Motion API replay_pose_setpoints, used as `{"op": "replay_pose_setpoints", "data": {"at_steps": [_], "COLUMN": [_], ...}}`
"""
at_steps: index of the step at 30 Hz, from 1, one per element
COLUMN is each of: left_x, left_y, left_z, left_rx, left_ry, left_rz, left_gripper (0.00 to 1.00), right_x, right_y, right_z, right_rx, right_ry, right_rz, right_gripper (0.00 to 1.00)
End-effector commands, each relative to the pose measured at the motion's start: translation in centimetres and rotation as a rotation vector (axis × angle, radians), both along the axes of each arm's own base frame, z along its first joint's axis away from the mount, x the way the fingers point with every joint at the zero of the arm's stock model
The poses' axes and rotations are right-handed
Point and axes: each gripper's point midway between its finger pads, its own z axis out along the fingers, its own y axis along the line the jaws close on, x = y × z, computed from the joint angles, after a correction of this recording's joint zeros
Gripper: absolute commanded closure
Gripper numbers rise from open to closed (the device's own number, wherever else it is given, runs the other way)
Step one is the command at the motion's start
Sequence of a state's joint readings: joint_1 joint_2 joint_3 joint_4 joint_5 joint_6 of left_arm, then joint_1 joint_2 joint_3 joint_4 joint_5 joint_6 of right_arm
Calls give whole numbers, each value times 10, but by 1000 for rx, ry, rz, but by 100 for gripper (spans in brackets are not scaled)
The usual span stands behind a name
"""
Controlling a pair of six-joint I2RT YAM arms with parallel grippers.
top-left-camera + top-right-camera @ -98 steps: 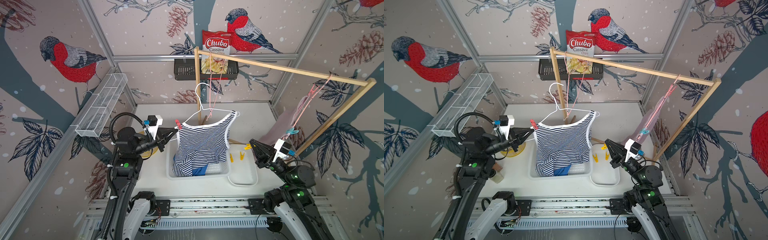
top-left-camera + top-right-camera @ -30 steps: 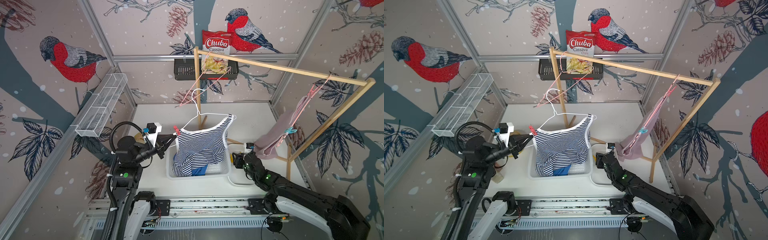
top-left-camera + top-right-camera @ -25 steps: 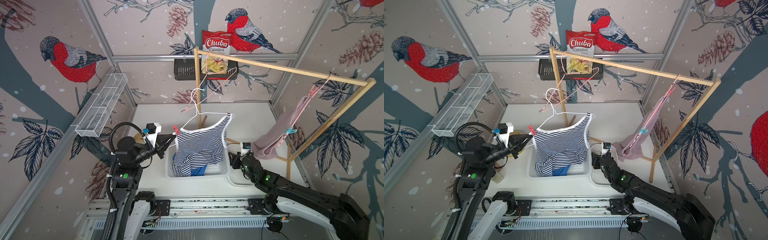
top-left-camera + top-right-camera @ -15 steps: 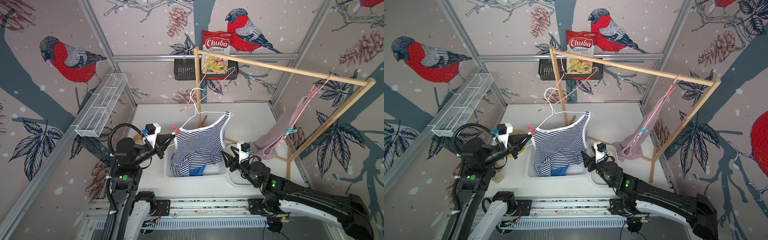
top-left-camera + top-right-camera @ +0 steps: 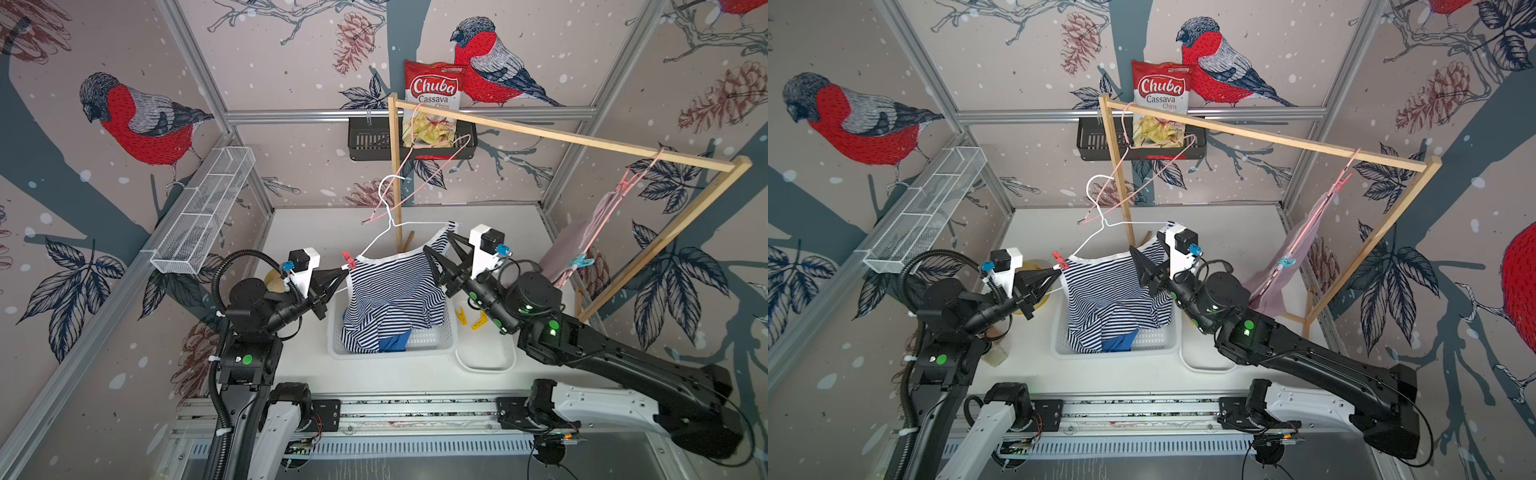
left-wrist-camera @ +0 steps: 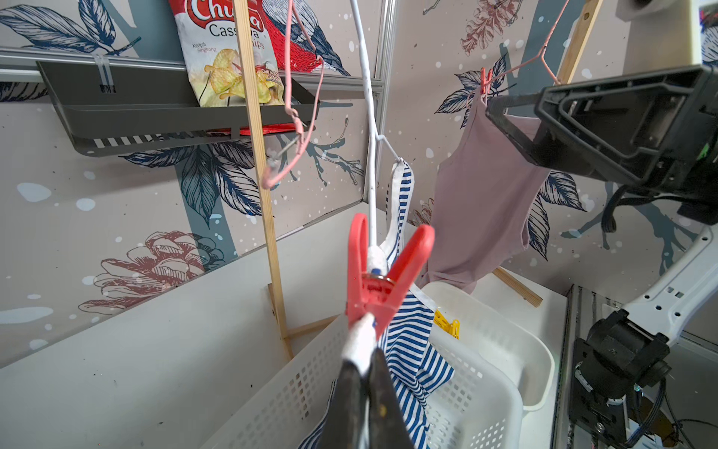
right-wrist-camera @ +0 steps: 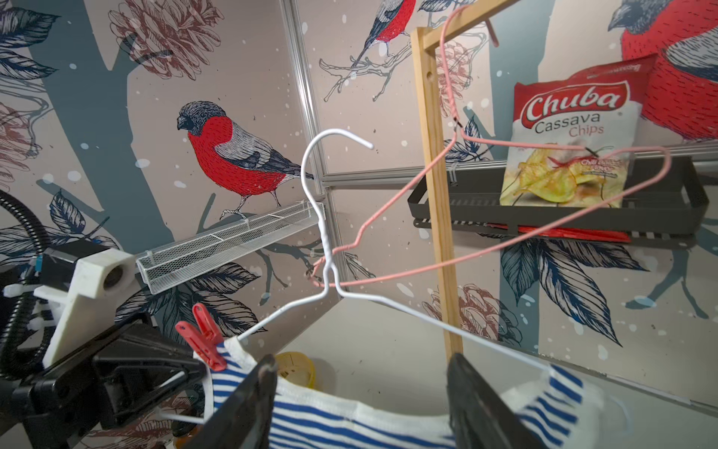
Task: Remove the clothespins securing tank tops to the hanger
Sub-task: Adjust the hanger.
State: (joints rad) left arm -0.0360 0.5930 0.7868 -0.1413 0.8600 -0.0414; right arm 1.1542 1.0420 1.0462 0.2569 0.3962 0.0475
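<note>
My right gripper grabs the white hanger (image 5: 388, 216) by its neck below the hook next, which frees my left gripper to remove the red clothespin.
A striped tank top (image 5: 390, 299) (image 5: 1113, 299) hangs from a white hanger (image 5: 388, 216) (image 7: 326, 233), its hem in the basket. One red clothespin (image 5: 348, 259) (image 5: 1060, 258) (image 6: 379, 280) (image 7: 202, 342) pins its left strap. My left gripper (image 5: 343, 272) (image 5: 1057, 270) (image 6: 363, 365) is shut on the hanger's end just below that pin. My right gripper (image 5: 438, 245) (image 5: 1144, 249) (image 7: 361, 361) is open, jaws in front of the striped top near the right strap. A mauve tank top (image 5: 569, 245) hangs at the right under a teal clothespin (image 5: 582, 261). A blue tank top (image 5: 392, 343) lies in the basket.
The white basket (image 5: 432, 345) sits under the striped top, with a white tray (image 5: 486, 357) holding yellow clothespins (image 5: 469, 318) beside it. An empty pink hanger (image 5: 432, 166) dangles from the wooden rack (image 5: 561, 139). A black shelf (image 5: 365, 141) holds a chips bag.
My right arm rose from the tray and swung left to the striped top's right strap, jaws widening. The left gripper kept its hold and drew the hanger slightly left.
</note>
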Motion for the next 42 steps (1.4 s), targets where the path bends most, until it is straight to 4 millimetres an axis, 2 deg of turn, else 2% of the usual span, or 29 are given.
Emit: {"op": "replay_pose_setpoints", "data": {"at_steps": [1,7,12,15,19,24,27,31,36,40,42], "left_x": [6,20,26,27,26,24,21,22,23,22,22], "left_y": [2,-11,-32,-42,-53,-57,-58,-58,-57,-56,-55], "left_z": [27,38,35,36,34,29,27,25,22,20,21], "left_rx": [-13,32,93,97,101,111,108,116,128,130,122], "left_ry": [-103,-115,-122,-136,-140,-141,-147,-142,-131,-120,-101], "left_rz": [23,-26,-76,-106,-157,-186,-192,-191,-183,-179,-170], "left_gripper": [100,100,100,100,100,100,100,100,100,100,100], "right_x": [6,20,29,42,50,70,74,70,66,63,61], "right_y": [9,15,14,12,10,0,-1,11,22,25,26], "right_z": [8,35,43,40,34,17,13,10,5,0,-3], "right_rx": [-21,21,23,9,-17,-36,-39,-68,-90,-92,-94], "right_ry": [-1,2,8,52,58,92,94,75,62,49,42], "right_rz": [-11,-21,-9,-21,-14,-53,-34,26,81,110,127], "right_gripper": [30,30,31,31,30,31,35,41,64,92,100]}}
